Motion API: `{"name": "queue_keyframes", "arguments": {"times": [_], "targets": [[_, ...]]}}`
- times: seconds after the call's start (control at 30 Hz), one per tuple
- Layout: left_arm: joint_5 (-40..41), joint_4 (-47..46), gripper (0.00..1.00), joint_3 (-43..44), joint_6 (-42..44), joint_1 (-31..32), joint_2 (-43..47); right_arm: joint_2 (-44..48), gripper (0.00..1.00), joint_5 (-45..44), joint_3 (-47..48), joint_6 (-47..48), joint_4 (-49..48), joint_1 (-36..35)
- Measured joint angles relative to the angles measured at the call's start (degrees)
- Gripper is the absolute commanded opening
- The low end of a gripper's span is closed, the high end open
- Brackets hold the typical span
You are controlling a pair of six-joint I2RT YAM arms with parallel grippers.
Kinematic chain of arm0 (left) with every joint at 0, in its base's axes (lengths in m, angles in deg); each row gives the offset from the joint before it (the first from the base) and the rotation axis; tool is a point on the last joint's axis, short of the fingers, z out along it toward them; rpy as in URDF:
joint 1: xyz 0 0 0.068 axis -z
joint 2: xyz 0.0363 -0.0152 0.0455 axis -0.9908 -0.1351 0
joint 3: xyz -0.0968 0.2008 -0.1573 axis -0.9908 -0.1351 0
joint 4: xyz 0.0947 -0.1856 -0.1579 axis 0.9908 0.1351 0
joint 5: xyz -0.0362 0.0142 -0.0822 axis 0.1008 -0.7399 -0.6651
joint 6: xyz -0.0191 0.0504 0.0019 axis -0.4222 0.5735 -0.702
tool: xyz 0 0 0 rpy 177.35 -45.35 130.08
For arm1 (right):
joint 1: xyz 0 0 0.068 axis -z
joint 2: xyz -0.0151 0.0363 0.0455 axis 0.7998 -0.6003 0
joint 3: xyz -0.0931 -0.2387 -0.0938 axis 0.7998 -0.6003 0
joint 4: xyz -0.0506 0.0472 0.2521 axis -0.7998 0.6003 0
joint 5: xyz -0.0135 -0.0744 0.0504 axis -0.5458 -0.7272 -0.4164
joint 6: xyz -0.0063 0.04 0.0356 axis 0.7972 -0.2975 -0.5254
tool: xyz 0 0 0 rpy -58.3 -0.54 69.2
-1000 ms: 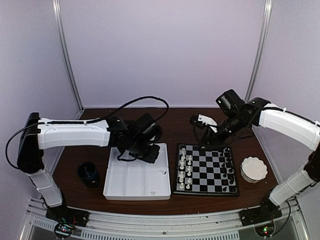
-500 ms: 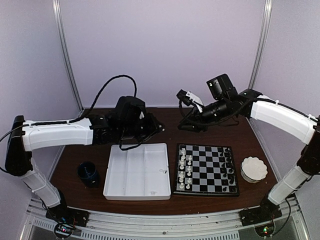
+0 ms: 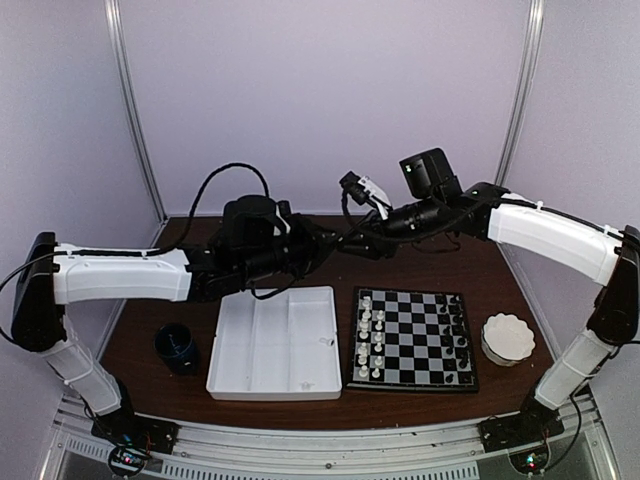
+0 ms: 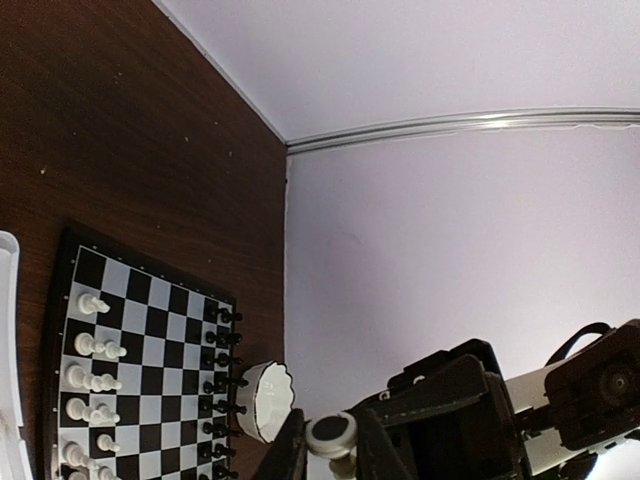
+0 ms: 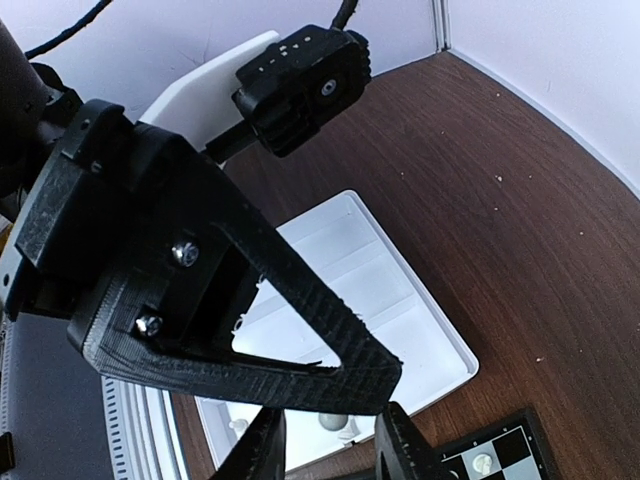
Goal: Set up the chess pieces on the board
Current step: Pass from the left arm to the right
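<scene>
The fingers of my right gripper reach past the white piece's round head (image 5: 333, 422) in the right wrist view. My right gripper needs to close on that head now.
The board (image 3: 412, 340) lies at the front right, with white chess pieces (image 3: 370, 338) in its left columns and black ones (image 3: 456, 335) in its right columns. Both arms are raised, and their grippers meet in the air above the back middle of the table. My left gripper (image 3: 332, 240) is shut on a white chess piece (image 4: 331, 434), gripped between its fingertips (image 4: 290, 452). My right gripper (image 3: 350, 243) is open, and its fingers (image 5: 262, 445) stand either side of that piece (image 5: 335, 422) without touching it.
A white compartmented tray (image 3: 272, 345) lies left of the board and holds a few loose white pieces. A white scalloped bowl (image 3: 508, 338) sits right of the board. A dark cup (image 3: 177, 345) stands at the front left. Purple walls close the back and sides.
Both arms have risen, the left from over the tray and the right from the board's far edge. They have swung together until the grippers meet in mid-air.
</scene>
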Motion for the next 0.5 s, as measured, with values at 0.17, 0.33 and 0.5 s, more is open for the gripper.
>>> {"name": "queue_keyframes", "arguments": {"times": [0.17, 0.33, 0.5], "targets": [[-1.22, -3.69, 0.17, 0.00, -2.67, 0.00, -1.60, 0.00, 0.27, -1.22, 0.00, -1.14, -0.68, -0.07], [-1.42, -5.86, 0.17, 0.00, -4.55, -0.07, -2.80, 0.00, 0.15, -3.10, 0.00, -1.75, -0.61, 0.09], [-1.31, -6.80, 0.19, -0.02, -5.64, -0.24, -3.15, 0.00, 0.02, -3.96, 0.00, -2.36, -0.61, 0.28]]}}
